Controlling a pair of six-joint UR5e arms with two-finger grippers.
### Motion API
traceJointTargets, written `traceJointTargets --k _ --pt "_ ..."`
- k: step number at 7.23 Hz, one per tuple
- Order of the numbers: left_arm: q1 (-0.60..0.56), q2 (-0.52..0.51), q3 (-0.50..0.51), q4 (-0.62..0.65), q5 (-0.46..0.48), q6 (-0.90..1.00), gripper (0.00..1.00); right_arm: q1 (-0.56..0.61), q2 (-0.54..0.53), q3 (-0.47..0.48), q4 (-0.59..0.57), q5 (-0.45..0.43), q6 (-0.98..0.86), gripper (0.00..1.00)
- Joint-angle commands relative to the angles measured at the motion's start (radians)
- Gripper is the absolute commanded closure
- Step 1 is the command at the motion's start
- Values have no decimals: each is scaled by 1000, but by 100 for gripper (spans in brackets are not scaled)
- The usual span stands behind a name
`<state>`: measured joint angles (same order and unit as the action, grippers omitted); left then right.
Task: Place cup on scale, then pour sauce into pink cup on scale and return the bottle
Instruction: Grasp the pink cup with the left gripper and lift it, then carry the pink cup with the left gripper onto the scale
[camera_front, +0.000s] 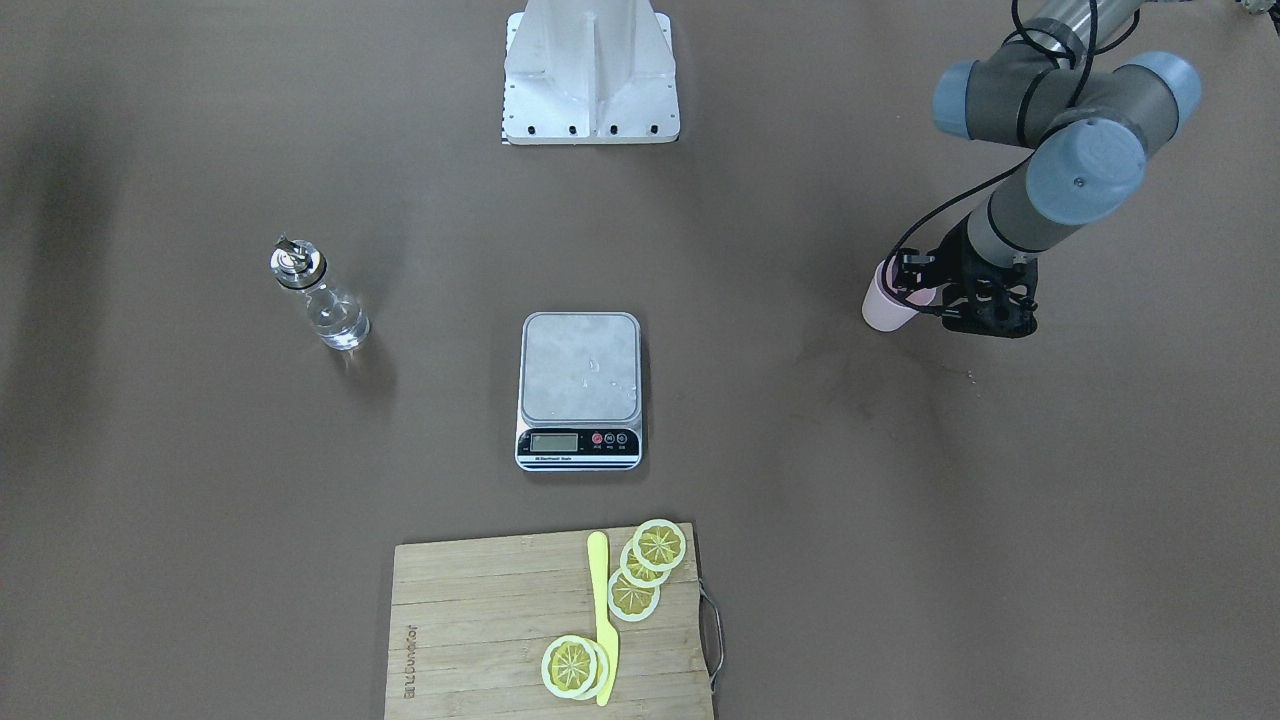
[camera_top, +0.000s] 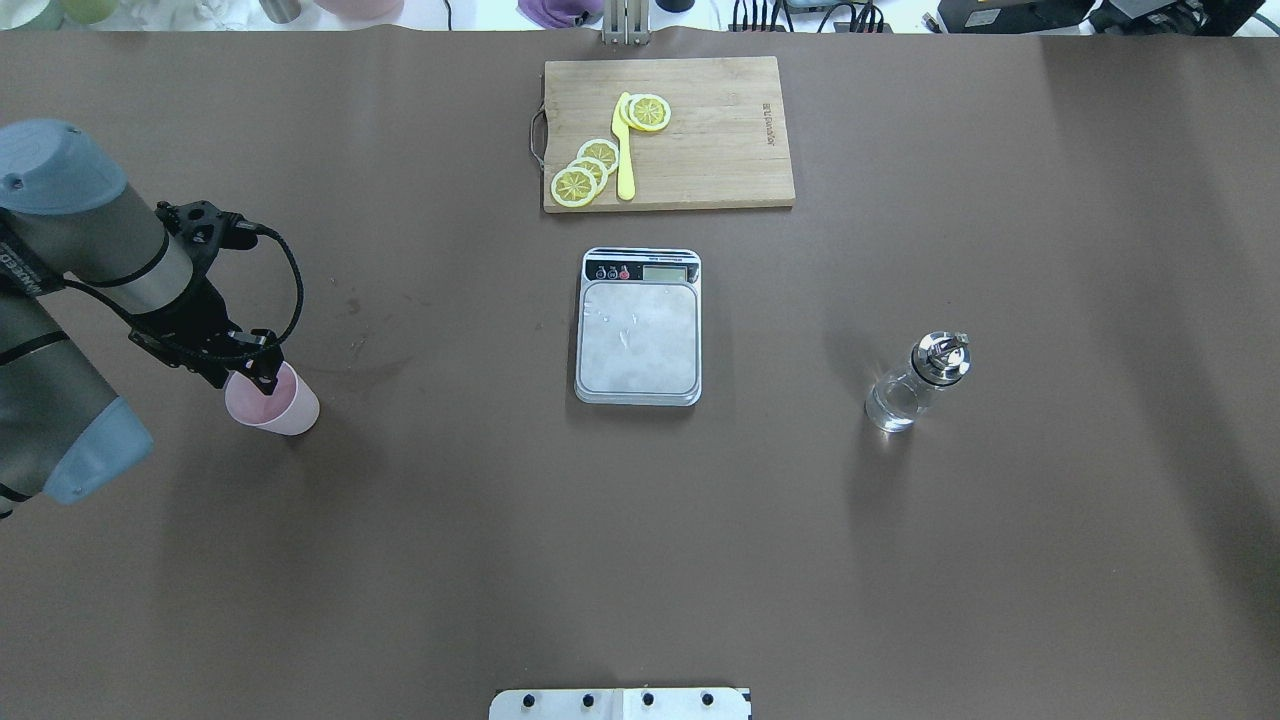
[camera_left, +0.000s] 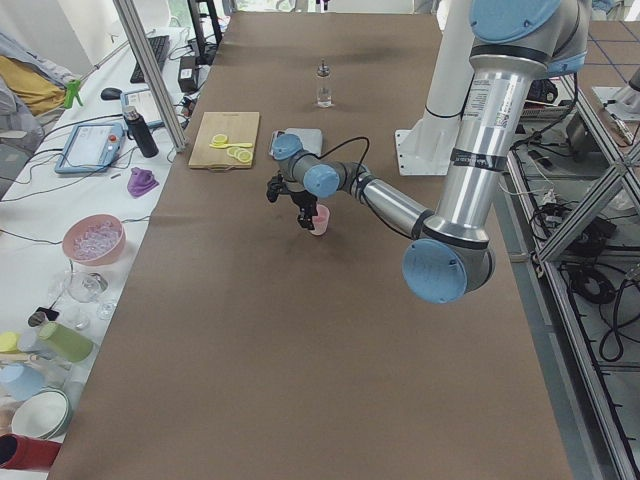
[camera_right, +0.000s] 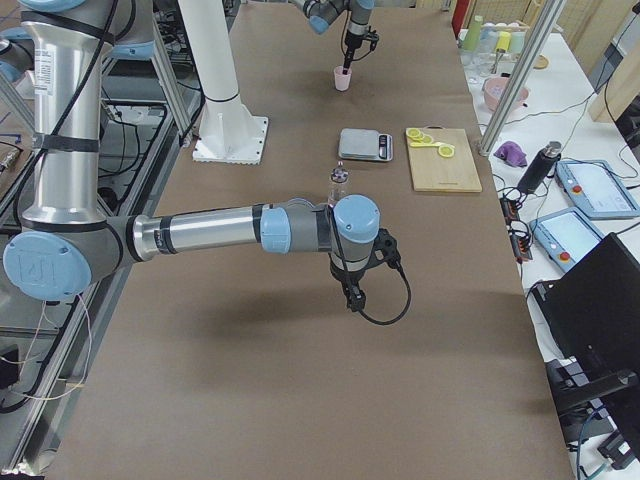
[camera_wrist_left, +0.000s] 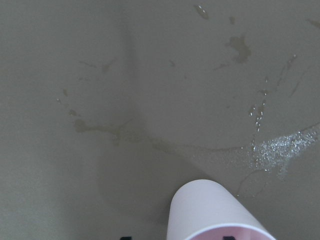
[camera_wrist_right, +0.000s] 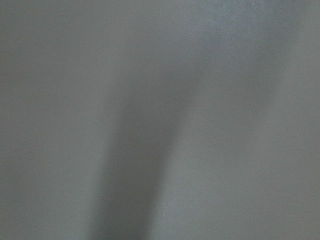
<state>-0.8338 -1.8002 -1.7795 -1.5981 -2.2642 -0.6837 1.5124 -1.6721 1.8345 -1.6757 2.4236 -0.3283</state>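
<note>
The robot's left gripper needs to set the pale pink cup on the scale, so next it should pick up the cup by its rim, then set it there.
The pale pink cup stands upright on the brown table at my left, also in the front view and the left wrist view. My left gripper is over its rim, jaws apart, one finger inside the cup and one outside; the wall is not pinched. The scale lies at the table's middle, platform bare. The glass bottle with clear sauce and a metal spout stands at my right. My right gripper hangs over bare table, near the bottle; I cannot tell if it is open.
A wooden cutting board with lemon slices and a yellow knife lies beyond the scale. Wet drops and spill marks lie on the table by the cup. The robot's base plate sits at the near edge.
</note>
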Motion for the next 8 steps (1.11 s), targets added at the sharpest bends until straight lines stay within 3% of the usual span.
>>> traceJointTargets --k 1,2,3,5,8 --pt "13 -11 2 1 -2 -5 100 -3 2 0 -1 0 0 0" --pt "15 -28 3 6 -14 -5 100 -3 2 0 1 0 0 0" --pt "13 -124 0 38 -15 -31 100 -3 3 0 1 2 2 0" --pt "15 -374 8 266 -12 -157 100 -6 2 0 1 6 0 0" --pt "99 -563 131 254 33 -313 100 -9 2 0 1 8 0 0"
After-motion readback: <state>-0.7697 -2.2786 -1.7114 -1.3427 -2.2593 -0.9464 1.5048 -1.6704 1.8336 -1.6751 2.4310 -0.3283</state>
